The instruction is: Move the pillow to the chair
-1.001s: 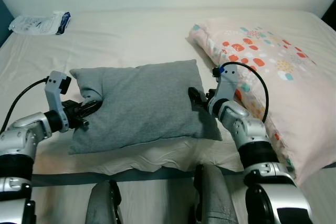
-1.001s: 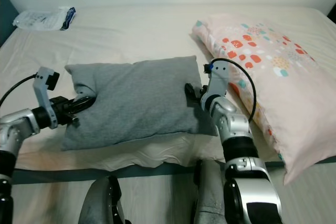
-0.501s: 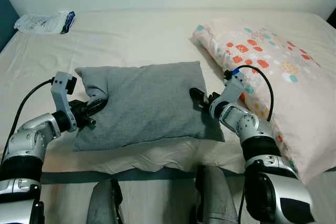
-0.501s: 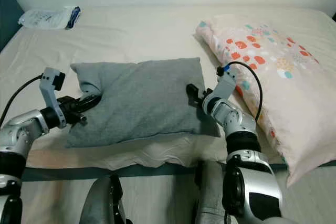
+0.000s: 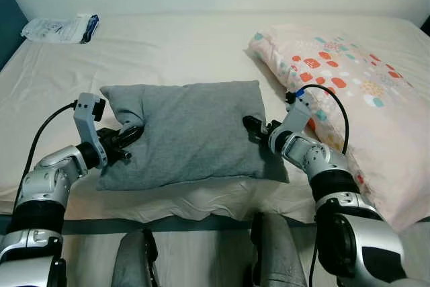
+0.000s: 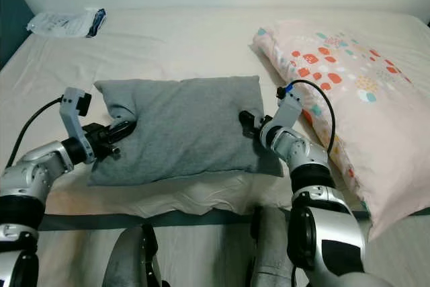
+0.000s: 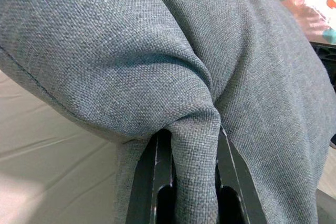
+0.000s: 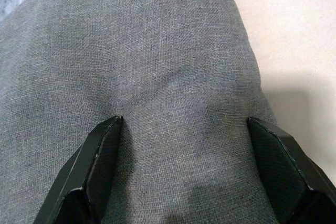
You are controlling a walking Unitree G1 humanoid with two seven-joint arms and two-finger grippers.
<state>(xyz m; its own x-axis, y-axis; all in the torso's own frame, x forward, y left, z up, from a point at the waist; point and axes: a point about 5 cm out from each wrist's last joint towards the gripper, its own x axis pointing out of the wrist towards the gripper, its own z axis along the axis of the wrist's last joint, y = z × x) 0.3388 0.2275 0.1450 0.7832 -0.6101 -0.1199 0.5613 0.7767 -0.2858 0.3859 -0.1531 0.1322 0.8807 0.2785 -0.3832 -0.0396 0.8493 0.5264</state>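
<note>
My right gripper picks up the grey pillow (image 5: 188, 132) by a pinched fold near its short right end next, to move the pillow to the chair.
A grey pillow (image 5: 185, 132) lies flat on the cream bed (image 5: 175, 52), near its front edge. My left gripper (image 5: 127, 138) is at the pillow's left end. In the left wrist view, the left gripper (image 7: 191, 135) is shut on a bunched fold of grey fabric, which stands up between the two black fingers (image 7: 157, 182). My right gripper (image 5: 252, 126) is at the pillow's right end. It is open, and in the right wrist view the right gripper (image 8: 184, 121) has its spread fingertips (image 8: 102, 145) pressed into the pillow's cloth.
A large pink pillow (image 5: 342, 78) with coloured spots lies just right of my right arm. A plastic bag (image 5: 60, 28) sits at the bed's far left corner. The bed's front edge (image 5: 188, 223) runs above my knees (image 5: 269, 253).
The whole picture has shifted slightly right, so the camera moved. Both grippers stay at the pillow's ends, and the pillow lies in the same place on the bed.
</note>
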